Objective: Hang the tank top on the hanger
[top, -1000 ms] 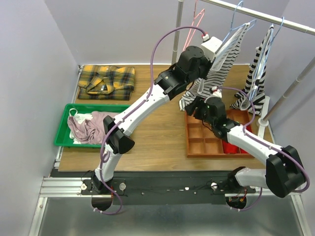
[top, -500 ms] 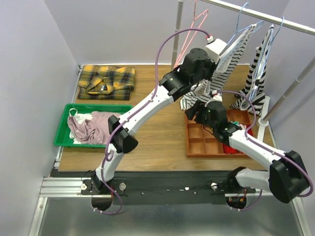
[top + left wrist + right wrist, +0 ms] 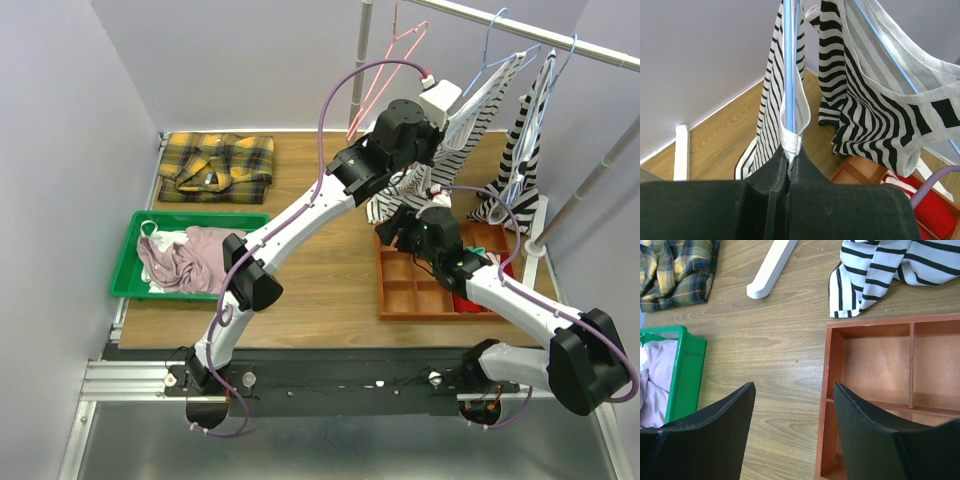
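My left gripper opens now, since the light-blue hanger's wire runs through the white strap's loop, so the strap would remain on the hanger.
The tank top (image 3: 480, 98), white with thin dark stripes, hangs from the light-blue hanger (image 3: 497, 40) on the rail, and its lower end trails onto the table (image 3: 330, 260). My left gripper (image 3: 458, 112) is raised beside it. In the left wrist view it (image 3: 790, 150) is shut on a white strap of the tank top (image 3: 771, 100), with the hanger wire (image 3: 789, 60) running up through the strap loop. My right gripper (image 3: 395, 228) is low over the table. In the right wrist view it (image 3: 793, 387) is open and empty, and the tank top's hem (image 3: 875, 270) lies ahead of it.
A broad-striped garment (image 3: 522, 150) hangs on a second blue hanger to the right. A pink hanger (image 3: 385, 65) hangs further left on the rail (image 3: 560, 38). A red-brown divided tray (image 3: 440, 280) lies under the right arm. A green bin (image 3: 130, 260) of clothes and a yellow plaid shirt (image 3: 215, 165) are at left.
My left gripper has moved to the right with the strap, and the hanger and tank top swung right with it. The right arm shifted slightly.
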{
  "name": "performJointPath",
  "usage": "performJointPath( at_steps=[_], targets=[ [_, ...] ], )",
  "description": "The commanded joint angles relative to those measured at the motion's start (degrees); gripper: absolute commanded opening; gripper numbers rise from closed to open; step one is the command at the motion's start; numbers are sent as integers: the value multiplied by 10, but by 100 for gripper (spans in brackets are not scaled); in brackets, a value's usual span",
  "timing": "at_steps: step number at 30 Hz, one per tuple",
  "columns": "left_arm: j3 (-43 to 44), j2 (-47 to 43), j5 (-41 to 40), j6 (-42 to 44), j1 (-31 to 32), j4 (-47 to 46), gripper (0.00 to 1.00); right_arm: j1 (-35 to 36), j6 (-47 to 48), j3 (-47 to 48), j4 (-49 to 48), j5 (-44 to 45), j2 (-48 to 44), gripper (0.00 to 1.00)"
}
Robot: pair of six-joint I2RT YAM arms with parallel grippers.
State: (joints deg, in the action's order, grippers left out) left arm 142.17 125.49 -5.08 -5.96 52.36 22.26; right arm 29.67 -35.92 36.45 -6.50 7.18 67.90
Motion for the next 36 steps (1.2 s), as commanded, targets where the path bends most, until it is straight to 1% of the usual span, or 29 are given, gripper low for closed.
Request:
performJointPath(
  at_steps=[1, 7, 9, 12, 16, 20, 21, 23, 25, 26, 28, 33, 34, 36],
  targets=[
    [24, 5, 12, -11, 3, -47, 8, 4, 5, -8, 15, 0, -10, 72],
    [23, 2, 8, -10, 3, -56, 10, 4, 7, -6, 17, -1, -8, 72],
    [21, -1, 7, -10, 3, -59, 18, 4, 8, -4, 17, -1, -7, 72],
    [20, -3, 8, -9, 3, -64, 21, 4, 9, -4, 18, 0, -6, 72],
    [20, -7, 6, -10, 2, -68, 30, 5, 9, -2, 19, -1, -7, 72],
    [3, -25, 5, -12, 2, -80, 46, 4, 10, -1, 20, -2, -8, 72],
    [-1, -29, 6, -12, 2, -82, 47, 4, 11, -1, 22, -1, -9, 72],
    [-5, -36, 6, -9, 2, -83, 52, 4, 11, 0, 23, -2, -9, 72],
    [-6, -41, 7, -7, 3, -84, 52, 5, 11, -1, 22, -1, -11, 72],
    [-8, -45, 6, -8, 2, -83, 55, 5, 10, -1, 22, -1, -12, 72],
    [-17, -53, 9, -7, 3, -85, 57, 4, 10, -1, 23, -2, -13, 73],
    [-44, -89, 10, 2, 2, -92, 65, 4, 9, -1, 32, -4, -22, 75],
    [-54, -96, 10, 2, 2, -91, 67, 4, 9, 0, 35, -3, -26, 75],
    [-68, -120, 10, 8, 2, -93, 74, 4, 10, 2, 43, 0, -35, 77]
  ],
)
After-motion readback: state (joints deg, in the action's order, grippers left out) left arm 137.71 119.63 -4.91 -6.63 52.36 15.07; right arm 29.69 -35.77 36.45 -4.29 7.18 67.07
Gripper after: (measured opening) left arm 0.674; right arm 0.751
